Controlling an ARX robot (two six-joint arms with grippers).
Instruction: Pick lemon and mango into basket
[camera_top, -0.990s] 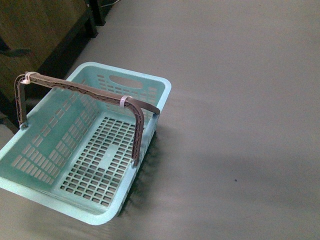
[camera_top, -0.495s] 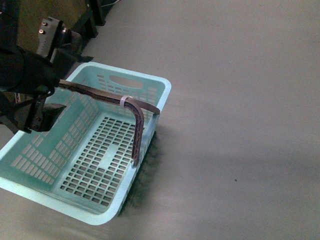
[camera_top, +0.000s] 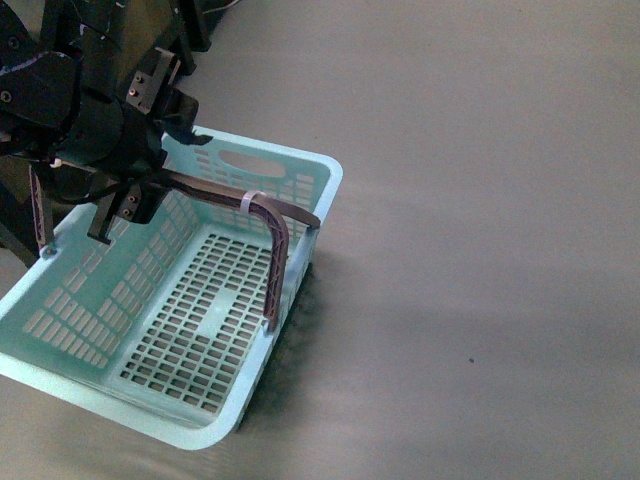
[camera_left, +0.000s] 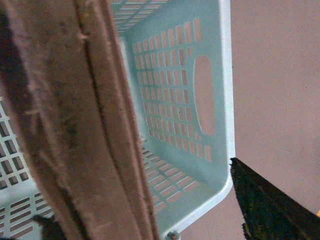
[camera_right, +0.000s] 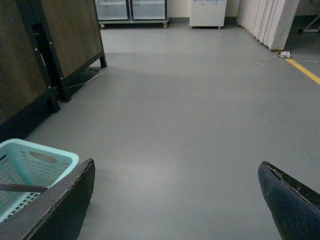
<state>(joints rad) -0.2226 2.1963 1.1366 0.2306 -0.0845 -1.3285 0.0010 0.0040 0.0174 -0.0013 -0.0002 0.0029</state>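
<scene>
My left gripper needs to carry the basket to the lemon and mango, so next it should take hold of the basket by its brown handle (camera_top: 275, 215).
The turquoise basket (camera_top: 330, 175) stands on the grey floor with nothing inside it, its brown handle (camera_top: 275, 215) raised across it. My left gripper (camera_top: 150, 178) hangs open over the basket's far left corner, right at the handle. In the left wrist view the handle (camera_left: 75, 125) fills the near side, with the basket wall (camera_left: 170, 100) behind it and one dark finger (camera_left: 270, 210) beyond the rim. My right gripper (camera_right: 177, 200) is open over bare floor, beside the basket's corner (camera_right: 30, 160). Lemon and mango are out of view.
A dark wooden cabinet on a black frame (camera_right: 70, 35) stands just behind the basket. Glass-fronted units (camera_right: 132, 9) and white curtains (camera_right: 270, 20) line the far end of the room. A yellow line (camera_right: 305, 70) crosses the grey floor.
My left arm has come into the front view from the left and moved over the basket's far left corner, up to the handle. The basket has stayed in place.
</scene>
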